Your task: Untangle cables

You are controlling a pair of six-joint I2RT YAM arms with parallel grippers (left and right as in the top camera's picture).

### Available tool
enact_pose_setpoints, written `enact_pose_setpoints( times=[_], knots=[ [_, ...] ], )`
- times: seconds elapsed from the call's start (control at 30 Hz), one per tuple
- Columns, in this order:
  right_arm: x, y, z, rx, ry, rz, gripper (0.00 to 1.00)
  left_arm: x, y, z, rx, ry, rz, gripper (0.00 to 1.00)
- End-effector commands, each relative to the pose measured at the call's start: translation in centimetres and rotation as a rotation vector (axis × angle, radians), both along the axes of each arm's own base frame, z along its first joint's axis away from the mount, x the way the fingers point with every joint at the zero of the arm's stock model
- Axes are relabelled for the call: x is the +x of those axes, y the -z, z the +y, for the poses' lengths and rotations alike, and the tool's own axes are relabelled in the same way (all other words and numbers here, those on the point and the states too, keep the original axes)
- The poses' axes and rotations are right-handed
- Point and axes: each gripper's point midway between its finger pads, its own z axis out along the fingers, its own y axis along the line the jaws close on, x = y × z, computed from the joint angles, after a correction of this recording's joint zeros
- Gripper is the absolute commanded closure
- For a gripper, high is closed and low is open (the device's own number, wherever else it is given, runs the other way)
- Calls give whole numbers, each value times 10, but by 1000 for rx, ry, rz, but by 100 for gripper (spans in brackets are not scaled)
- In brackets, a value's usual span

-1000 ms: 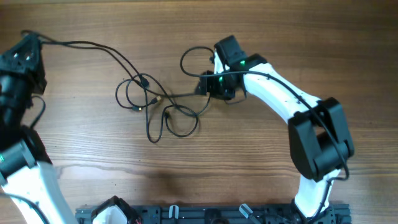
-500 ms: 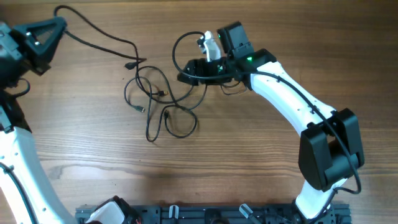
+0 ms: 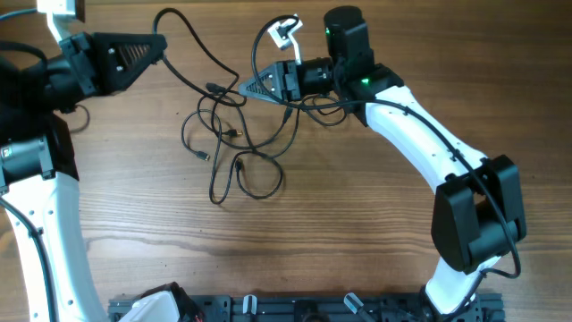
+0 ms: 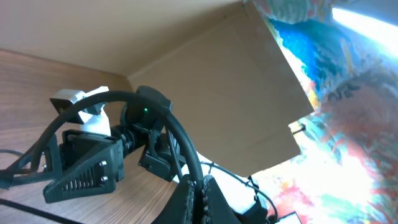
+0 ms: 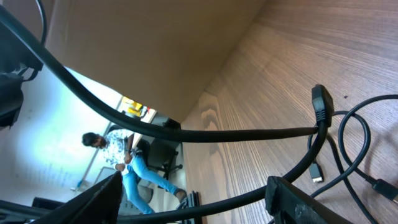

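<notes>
I should next use my right gripper to grab the cord just behind its plug [image 3: 230, 91] [image 5: 314, 147], so that I can pull that loose end out and untangle the cord.
The cables [image 3: 228, 148] lie as thin black cords in loose tangled loops at the table's middle left, with small plugs [image 3: 237, 165] among them. One cord [image 3: 183, 31] rises from the tangle to my left gripper [image 3: 159, 42], which points right at the top left. In the left wrist view this gripper [image 4: 199, 186] is shut on that cord [image 4: 168, 124], which arcs away over it. My right gripper [image 3: 243, 87] points left above the tangle's top edge and is open. A cord [image 5: 205, 134] with a plug [image 5: 320, 102] crosses the gap between its fingers [image 5: 298, 199].
A black rail [image 3: 313, 309] runs along the table's near edge. The right arm [image 3: 420, 134] stretches across the table's right half. A brown cardboard wall [image 4: 205, 62] stands behind the table's far edge.
My left gripper has travelled right along the far edge, pulling its cord up. The right gripper has swung round to point left and its jaws have spread wider.
</notes>
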Motion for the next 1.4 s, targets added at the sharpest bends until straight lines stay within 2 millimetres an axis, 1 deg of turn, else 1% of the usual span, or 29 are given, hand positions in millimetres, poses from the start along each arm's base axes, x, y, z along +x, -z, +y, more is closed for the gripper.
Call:
enact_pose_setpoints(
  times=[0.0, 0.03, 0.1, 0.13, 0.23, 0.27, 0.37, 0.5, 0.53, 0.6, 0.67, 0.77, 0.87, 0.93, 0.97, 1.0, 1.03, 1.07, 1.13, 1.23, 1.33, 1.37],
  knots=[
    [-15, -5, 4, 16, -68, -42, 24, -6, -8, -7, 26, 26, -66, 96],
    [-16, -2, 3, 9, -70, -35, 24, -5, -8, -7, 26, 22, -66, 96],
    [-11, 5, 1, -21, -32, -2, 21, -4, -7, -7, 26, 21, -65, 96],
    [-6, 11, -2, -48, 6, 32, 19, -4, -7, -7, 25, 21, -65, 96],
    [9, 31, -12, -144, 137, 181, 19, -4, -7, -6, 25, 21, -63, 96],
    [10, 37, -15, -170, 164, 217, 19, -4, -7, -6, 25, 21, -63, 96],
    [7, 45, -17, -199, 172, 258, 19, -4, -7, -7, 25, 22, -62, 96],
    [0, 48, -10, -215, 164, 275, 20, -4, -3, -6, 10, 22, -18, 96],
    [0, 49, -9, -225, 183, 308, 20, -3, 0, -6, 1, 22, 11, 96],
    [-2, 51, -5, -233, 201, 367, 27, -3, 5, -6, -19, 22, 68, 96],
    [-3, 51, -1, -240, 230, 451, 36, -3, 11, -6, -41, 19, 136, 96],
    [-8, 51, 4, -242, 241, 529, 45, 2, 14, -4, -46, -13, 155, 96],
    [-13, 51, 10, -247, 234, 548, 52, 6, 14, -2, -45, -39, 156, 96],
    [-11, 54, 10, -260, 255, 540, 57, 6, 14, -2, -45, -39, 156, 96],
    [-9, 57, 9, -270, 275, 536, 60, 6, 14, -2, -45, -39, 156, 96],
    [-6, 60, 7, -282, 298, 535, 68, 6, 14, -2, -45, -39, 156, 96],
    [-3, 64, 5, -296, 324, 532, 72, 6, 14, -2, -45, -39, 156, 96],
    [2, 68, 2, -315, 360, 519, 81, 6, 14, -2, -45, -39, 156, 96],
    [11, 80, -7, -366, 447, 507, 96, 6, 14, -2, -45, -39, 156, 96],
    [24, 95, -24, -440, 548, 470, 96, 6, 14, -2, -45, -39, 156, 96],
    [32, 98, -36, -465, 543, 384, 96, 6, 14, -2, -43, -39, 151, 96],
    [34, 100, -43, -477, 542, 366, 96, 6, 14, -2, -38, -39, 140, 96]
  ],
)
